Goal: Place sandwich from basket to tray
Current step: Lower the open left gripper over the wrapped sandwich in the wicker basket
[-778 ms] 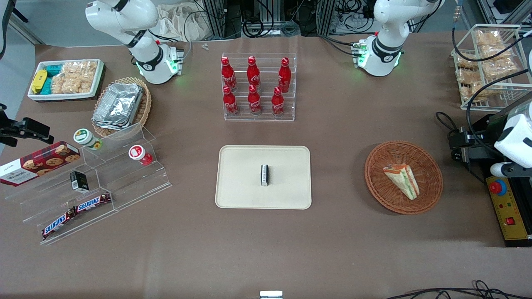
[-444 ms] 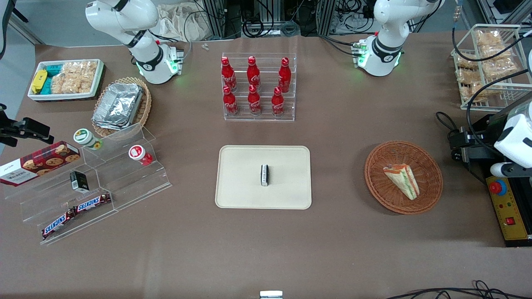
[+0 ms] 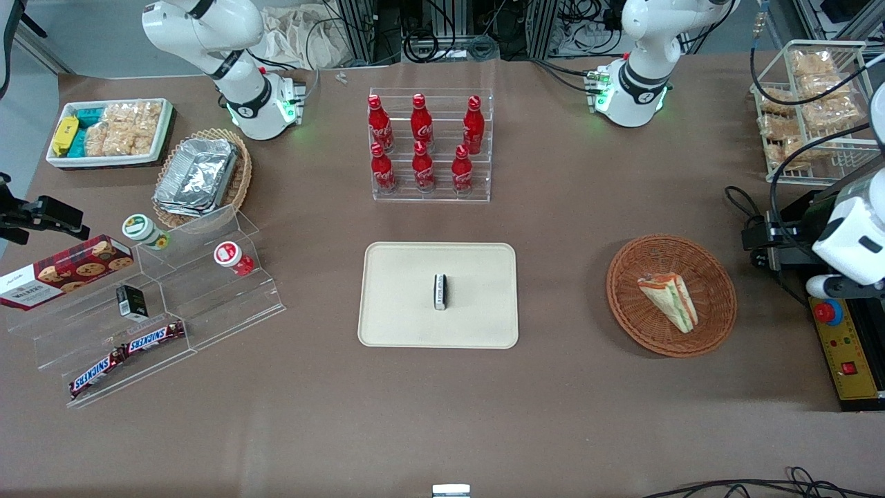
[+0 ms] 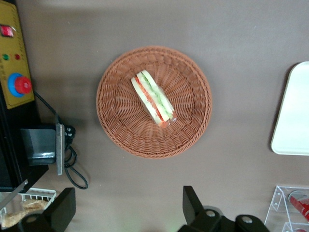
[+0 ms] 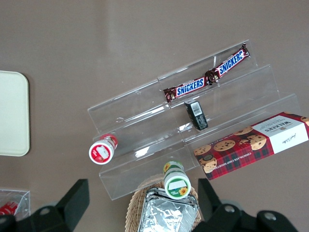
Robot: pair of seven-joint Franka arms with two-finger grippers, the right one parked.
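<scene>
I will next grab the sandwich by its end with the bunched wrapper [image 3: 652,283], to move it from the basket to the tray [image 3: 401,304].
The sandwich [image 3: 669,301] is a wrapped wedge with pale bread and green and orange-red filling. It lies in the round reddish-brown wicker basket [image 3: 639,325], toward the working arm's end of the table. The beige tray [image 3: 401,304] lies at the table's middle with a small black-and-white block [image 3: 440,291] on it. My gripper [image 3: 760,238] hangs above the table beside the basket, at the working arm's edge, apart from both. In the left wrist view my gripper [image 4: 128,210] is open wide and empty, clear of the basket [image 4: 120,130] and the sandwich [image 4: 152,98]. The tray's edge [image 4: 294,121] shows there too.
A yellow control box with a red button [image 3: 843,346] and loose cables [image 4: 72,164] lie close by the gripper. A wire rack of snack bags [image 3: 809,111] stands farther from the camera. A clear rack of red bottles [image 3: 430,145] stands farther back than the tray.
My gripper has shifted slightly toward the basket. The sandwich, the basket and the tray have not moved.
</scene>
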